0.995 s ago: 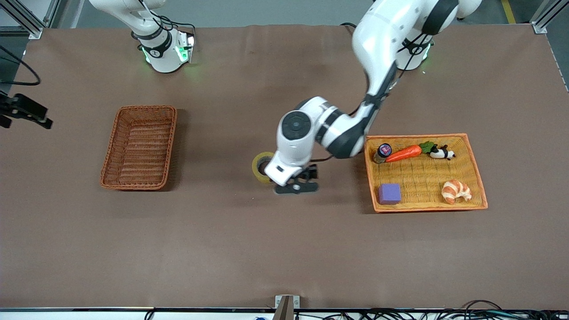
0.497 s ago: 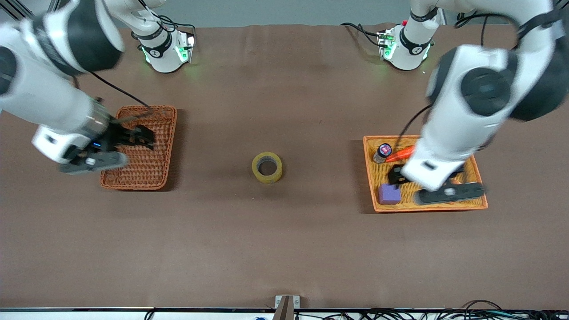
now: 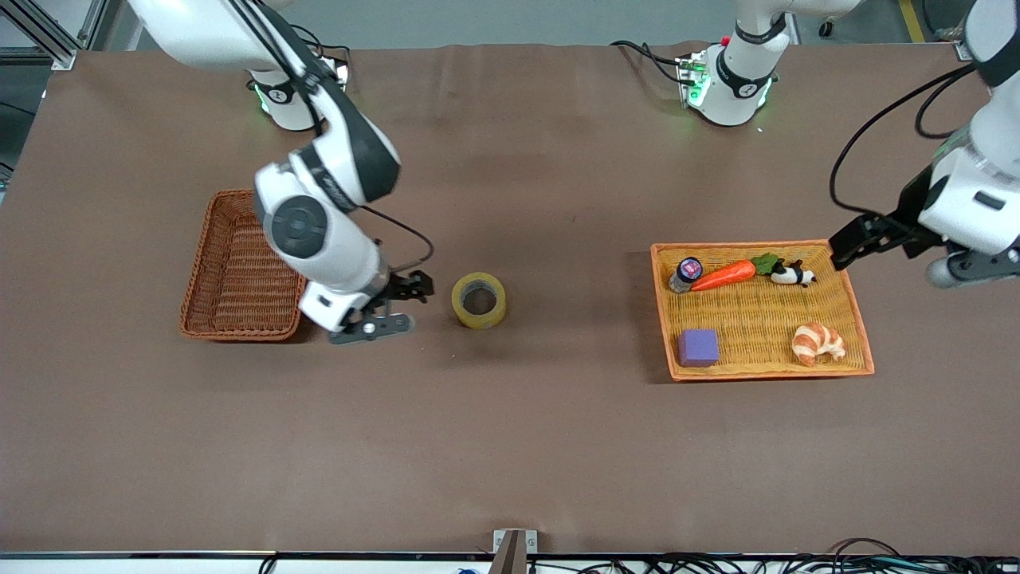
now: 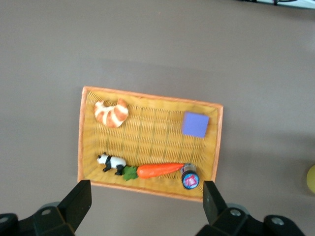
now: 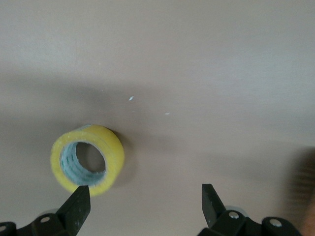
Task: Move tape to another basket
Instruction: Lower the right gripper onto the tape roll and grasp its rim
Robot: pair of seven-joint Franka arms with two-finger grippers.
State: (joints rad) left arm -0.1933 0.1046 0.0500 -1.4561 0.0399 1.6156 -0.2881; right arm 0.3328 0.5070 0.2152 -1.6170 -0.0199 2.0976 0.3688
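I need to grab the tape by its ring wall [image 3: 497, 297] with my right gripper next. Then it can go into the reddish-brown wicker basket [image 3: 239, 267].
The tape [image 3: 478, 300], a yellowish ring with a grey core, lies flat on the brown table between the two baskets. It also shows in the right wrist view [image 5: 88, 160]. My right gripper [image 3: 410, 288] is open and empty over the table, between the reddish-brown wicker basket [image 3: 239, 267] and the tape; in its wrist view [image 5: 144, 206] the tape sits beside one fingertip [image 5: 78, 209], outside the jaws. My left gripper [image 3: 854, 244] is open and empty above the edge of the orange-yellow tray basket [image 3: 853, 311] at the left arm's end of the table, as its wrist view [image 4: 145, 204] shows.
The orange-yellow tray [image 4: 147, 105] holds a carrot [image 3: 723, 275], a small bottle [image 3: 685, 273], a toy panda [image 3: 791, 275], a purple block [image 3: 698, 347] and a croissant [image 3: 817, 343]. The reddish-brown basket holds nothing that I can see where it shows.
The left arm moved away from the tape and swung back over the tray to the left arm's end. The right arm came across the dark basket to beside the tape. The tape stayed put.
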